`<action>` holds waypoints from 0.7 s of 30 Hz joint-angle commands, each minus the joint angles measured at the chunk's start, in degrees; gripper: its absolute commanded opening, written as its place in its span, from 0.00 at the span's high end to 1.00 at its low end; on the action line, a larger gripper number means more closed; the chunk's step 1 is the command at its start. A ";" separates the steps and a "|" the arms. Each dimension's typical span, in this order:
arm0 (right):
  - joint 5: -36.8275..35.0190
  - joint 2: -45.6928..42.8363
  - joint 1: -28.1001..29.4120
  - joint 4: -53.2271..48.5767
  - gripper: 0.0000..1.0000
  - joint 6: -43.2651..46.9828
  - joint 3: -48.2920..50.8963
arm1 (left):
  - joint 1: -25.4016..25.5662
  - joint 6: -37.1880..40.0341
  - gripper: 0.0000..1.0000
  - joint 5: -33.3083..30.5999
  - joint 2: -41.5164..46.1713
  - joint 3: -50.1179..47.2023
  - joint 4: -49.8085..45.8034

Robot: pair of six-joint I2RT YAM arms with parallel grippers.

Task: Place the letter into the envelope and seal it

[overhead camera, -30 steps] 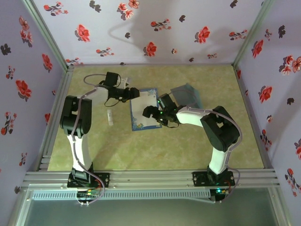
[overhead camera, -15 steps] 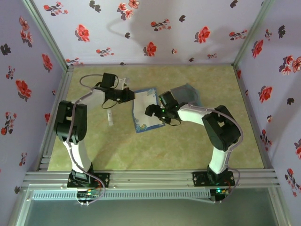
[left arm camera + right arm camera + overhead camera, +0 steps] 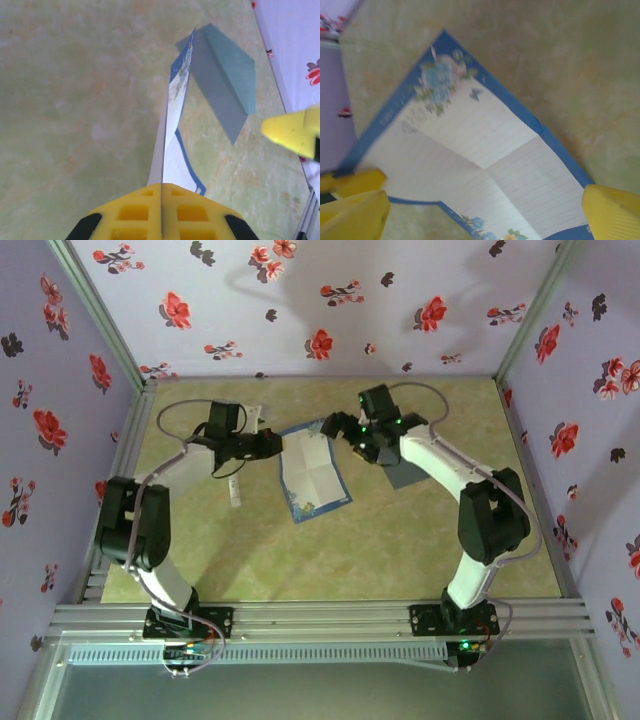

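The robot's right hand should next take hold of the letter's raised far end (image 3: 307,427). The letter's near half then stays free to fold for the envelope (image 3: 408,476).
The letter (image 3: 313,475), white with a blue border, lies mid-table with its far left corner raised. My left gripper (image 3: 272,445) is shut on that corner. In the left wrist view the sheet (image 3: 175,95) runs edge-on out of the closed yellow fingers (image 3: 130,212). The grey envelope (image 3: 408,476) lies to the right, partly under my right arm, and shows flat beyond the sheet (image 3: 225,75). My right gripper (image 3: 338,430) hovers open over the letter's far right corner. Its two yellow fingers (image 3: 615,215) stand wide apart above the lined paper (image 3: 485,160), with nothing between them.
A small white stick (image 3: 235,490) lies on the green mat left of the letter. Flowered walls (image 3: 320,310) close in the back and both sides. Open mat (image 3: 330,560) stretches between the letter and the arm bases.
My left gripper has shut on the letter's far left corner and drawn it left, turning the sheet. My right arm has swung from the letter's middle to its far edge, uncovering part of the envelope.
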State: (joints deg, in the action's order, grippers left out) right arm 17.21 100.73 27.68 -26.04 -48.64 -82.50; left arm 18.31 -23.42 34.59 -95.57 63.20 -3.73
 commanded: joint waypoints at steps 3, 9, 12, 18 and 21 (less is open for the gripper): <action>3.37 2.44 -1.23 -13.93 0.01 -0.24 -12.38 | 4.68 7.64 0.95 -9.00 7.54 -5.43 9.06; 4.72 6.78 -1.23 -19.58 0.01 -1.10 -21.52 | 7.60 13.58 0.95 -14.40 10.01 -9.68 13.33; 5.01 9.85 -1.22 -23.84 0.01 -0.29 -25.99 | 9.54 17.42 0.94 -17.69 10.58 -10.23 13.03; 5.83 15.66 -1.06 -31.09 0.03 1.44 -33.09 | 13.66 23.76 0.94 -23.93 11.03 -9.26 10.50; 5.97 17.56 -0.88 -32.96 0.05 1.53 -34.99 | 16.43 27.16 0.94 -28.16 10.65 -8.13 8.31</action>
State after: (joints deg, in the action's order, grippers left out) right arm 21.98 117.03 26.41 -53.63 -48.10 -114.45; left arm 32.60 -2.57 12.32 -86.28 53.41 6.17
